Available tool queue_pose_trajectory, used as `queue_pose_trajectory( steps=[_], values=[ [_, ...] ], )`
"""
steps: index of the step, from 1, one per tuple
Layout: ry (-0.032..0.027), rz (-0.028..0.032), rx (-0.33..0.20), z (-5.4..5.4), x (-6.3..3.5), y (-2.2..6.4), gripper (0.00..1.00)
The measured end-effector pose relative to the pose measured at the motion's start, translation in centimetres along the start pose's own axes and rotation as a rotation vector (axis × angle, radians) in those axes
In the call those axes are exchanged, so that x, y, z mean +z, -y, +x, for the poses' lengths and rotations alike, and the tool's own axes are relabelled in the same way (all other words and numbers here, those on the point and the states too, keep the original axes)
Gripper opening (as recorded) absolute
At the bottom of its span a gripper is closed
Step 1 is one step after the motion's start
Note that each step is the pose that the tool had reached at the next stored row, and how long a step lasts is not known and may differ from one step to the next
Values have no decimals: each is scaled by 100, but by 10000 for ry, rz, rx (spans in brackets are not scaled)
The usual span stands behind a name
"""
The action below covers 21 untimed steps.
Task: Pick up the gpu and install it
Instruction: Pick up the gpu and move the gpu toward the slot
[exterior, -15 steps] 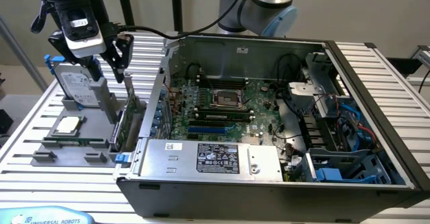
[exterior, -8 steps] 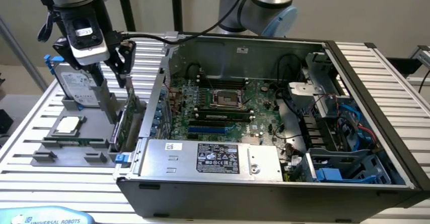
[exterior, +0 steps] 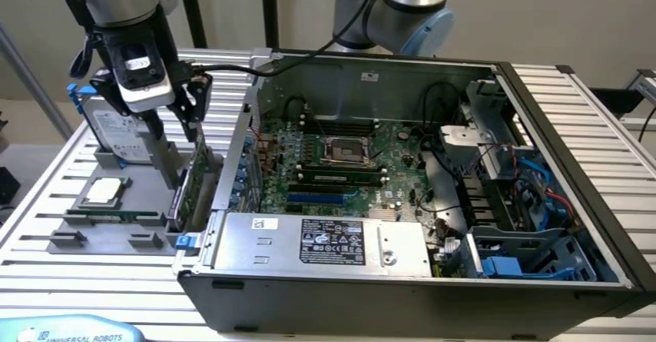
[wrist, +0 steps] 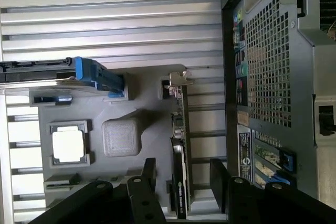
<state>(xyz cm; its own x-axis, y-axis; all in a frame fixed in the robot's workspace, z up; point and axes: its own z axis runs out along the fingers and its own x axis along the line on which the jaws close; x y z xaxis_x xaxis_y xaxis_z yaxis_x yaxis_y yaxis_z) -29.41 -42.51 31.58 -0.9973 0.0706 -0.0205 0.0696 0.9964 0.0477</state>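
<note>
The tray's slot surrounds the GPU's lower edge, so my gripper will next pick the GPU up by its exposed upper edge point(exterior: 192, 174).
The gpu point(wrist: 180, 182) stands edge-on in a slot of the grey holder tray point(wrist: 136, 108), a slim dark card with its silver bracket point(wrist: 177, 80) at one end. In the exterior view the gpu point(exterior: 195, 188) sits just outside the computer case's wall, on that view's left. My gripper point(wrist: 183, 176) is open and hangs right over the card. One dark finger point(wrist: 148, 174) is on each side of it, with a gap to the card on both sides. In the exterior view the gripper point(exterior: 177, 127) hovers slightly above the card's top edge and holds nothing.
The open computer case point(exterior: 574, 165) lies beside the tray, its motherboard point(exterior: 339, 157) and power supply point(exterior: 318, 242) exposed. On the tray stand a silver hard drive with blue rails point(exterior: 110, 127) and a square CPU chip point(exterior: 106, 190). All rest on a slatted metal table point(exterior: 41, 280).
</note>
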Motion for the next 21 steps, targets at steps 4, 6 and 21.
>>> queue_pose_trajectory(
  steps=[4,6,21],
  values=[
    [0,0,0,-15,73,18,54],
    [0,0,0,-23,108,32,54],
    [0,0,0,-49,375,183,54]
  ],
)
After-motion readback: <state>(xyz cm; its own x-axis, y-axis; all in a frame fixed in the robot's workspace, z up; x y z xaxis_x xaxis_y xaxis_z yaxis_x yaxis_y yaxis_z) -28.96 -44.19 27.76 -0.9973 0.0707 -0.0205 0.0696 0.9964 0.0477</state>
